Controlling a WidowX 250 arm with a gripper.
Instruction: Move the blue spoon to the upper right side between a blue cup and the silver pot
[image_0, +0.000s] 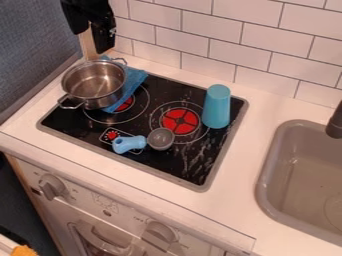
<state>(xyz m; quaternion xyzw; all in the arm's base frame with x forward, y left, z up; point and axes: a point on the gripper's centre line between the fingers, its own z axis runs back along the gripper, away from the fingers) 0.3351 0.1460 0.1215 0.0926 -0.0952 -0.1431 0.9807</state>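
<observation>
My gripper should grab the blue spoon (129, 144) by its grey bowl next, then move it between the blue cup and the silver pot.
The gripper (91, 39) is at the top left, above the back left corner of the counter and behind the silver pot. It is open. The silver pot (95, 98) sits on the stove's left rear part, partly over a blue cloth. Near the stove's front edge lies the blue spoon (129, 144), its light blue handle to the left and its grey bowl to the right, touching the front of the right burner's ring. A blue cup (216, 107) stands tall and narrow at the stove's right rear, beside the right burner.
The blue cloth (136, 79) lies partly under the pot and sticks out to its right. A grey sink (269, 165) with a dark faucet (335, 122) is at the right. White tiled wall (227, 44) runs behind the counter. Knobs line the front panel.
</observation>
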